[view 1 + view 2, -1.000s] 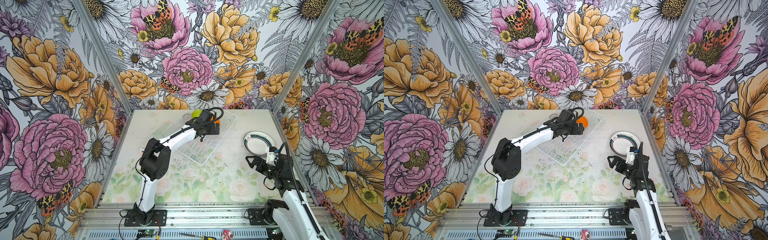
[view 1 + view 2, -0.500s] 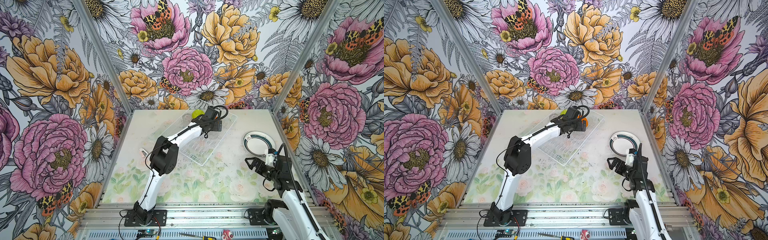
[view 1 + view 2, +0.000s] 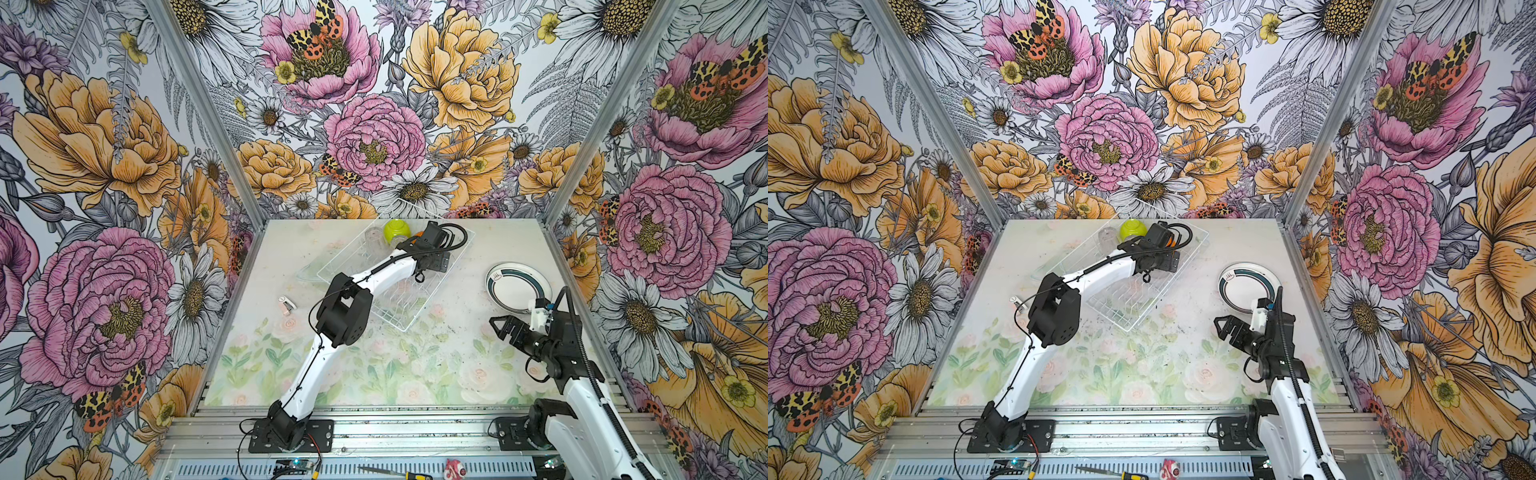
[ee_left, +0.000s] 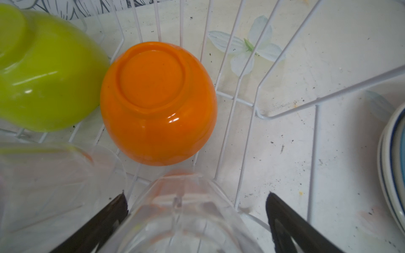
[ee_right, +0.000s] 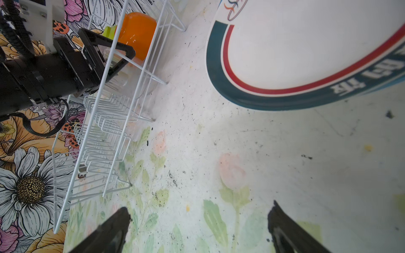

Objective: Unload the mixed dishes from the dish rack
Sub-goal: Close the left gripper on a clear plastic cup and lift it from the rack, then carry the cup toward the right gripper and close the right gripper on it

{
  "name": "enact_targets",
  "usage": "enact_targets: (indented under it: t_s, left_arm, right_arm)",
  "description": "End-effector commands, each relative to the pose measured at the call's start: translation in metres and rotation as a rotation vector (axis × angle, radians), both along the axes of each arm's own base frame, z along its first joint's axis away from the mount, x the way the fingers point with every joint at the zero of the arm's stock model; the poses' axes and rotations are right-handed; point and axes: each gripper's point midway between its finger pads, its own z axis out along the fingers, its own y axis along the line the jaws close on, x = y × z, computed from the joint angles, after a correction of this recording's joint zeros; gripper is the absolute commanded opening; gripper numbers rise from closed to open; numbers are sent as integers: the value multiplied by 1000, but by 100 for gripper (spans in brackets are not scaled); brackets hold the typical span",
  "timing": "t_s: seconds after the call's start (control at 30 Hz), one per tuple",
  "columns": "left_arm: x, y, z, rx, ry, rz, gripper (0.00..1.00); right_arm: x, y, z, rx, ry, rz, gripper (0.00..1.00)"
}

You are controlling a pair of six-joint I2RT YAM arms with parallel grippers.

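Note:
My left gripper should close on the clear tumbler now, because both fingers reach down along opposite sides of it, near the rack wires.
The dish rack (image 3: pixel 405 328) (image 3: pixel 1128 328), a white wire basket, lies slantwise at the table's far middle. At its far end sit a lime-green bowl (image 3: pixel 396 231) (image 4: pixel 43 76) and an orange bowl (image 4: pixel 157 103) (image 5: pixel 135 30), both upside down, beside clear tumblers (image 3: pixel 374 239) (image 4: pixel 50 179). My left gripper (image 3: pixel 432 241) (image 4: pixel 196 195) reaches into the rack and stands open around one clear tumbler (image 4: pixel 182 219); one finger is at its wall, the other apart. White plates (image 3: pixel 517 286) (image 3: pixel 1250 286) (image 5: pixel 306 48) with teal and red bands lie stacked on the table at right. My right gripper (image 3: pixel 505 328) (image 5: pixel 199 206) hovers open and empty just before them.
A small white object (image 3: pixel 286 303) (image 3: pixel 1017 301) lies on the table left of the rack. Upright plate slots (image 5: pixel 103 131) fill the rack's near half. A screwdriver (image 3: pixel 399 471) rests on the front rail. Flowered walls close three sides.
My left arm has swung to the right across the rack, bringing the open gripper around the tumbler. The right arm has barely shifted.

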Motion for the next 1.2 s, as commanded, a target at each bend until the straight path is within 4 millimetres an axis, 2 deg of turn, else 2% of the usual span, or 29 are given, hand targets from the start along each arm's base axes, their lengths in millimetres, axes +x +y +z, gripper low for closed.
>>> enact_targets:
  t_s: [0.0,0.03,0.1,0.27,0.37,0.47,0.6,0.77,0.97,1.03,1.07,1.17]
  left_arm:
    - [7,3,7,32,-35,9,89]
    - [7,3,9,31,-39,17,80]
    - [8,4,16,26,-52,29,70]
    - [4,3,36,9,-73,8,56]
    - [1,7,50,-4,-83,16,55]
    - [-6,11,77,-59,-101,24,52]
    - [-16,9,117,-255,-74,7,50]
    - [-25,15,156,-441,-48,-3,46]
    - [-50,29,185,-619,-54,-20,46]
    - [-58,36,184,-661,-46,-11,45]
    - [-67,41,205,-699,-75,-21,45]
    - [-81,52,211,-782,-77,-14,45]
  right_arm:
    - [7,-2,8,-13,-39,-10,100]
    - [8,-2,9,-13,-44,-8,99]
    - [9,-1,12,-11,-52,-5,100]
    - [9,1,18,0,-73,9,100]
    - [9,4,21,10,-83,17,100]
    - [9,7,29,31,-106,32,100]
    - [9,14,45,74,-166,53,100]
    - [7,25,71,120,-244,88,99]
    - [5,36,113,127,-353,124,99]
    - [7,43,126,125,-381,148,99]
    - [8,46,131,126,-389,160,99]
    - [14,62,143,117,-403,212,99]
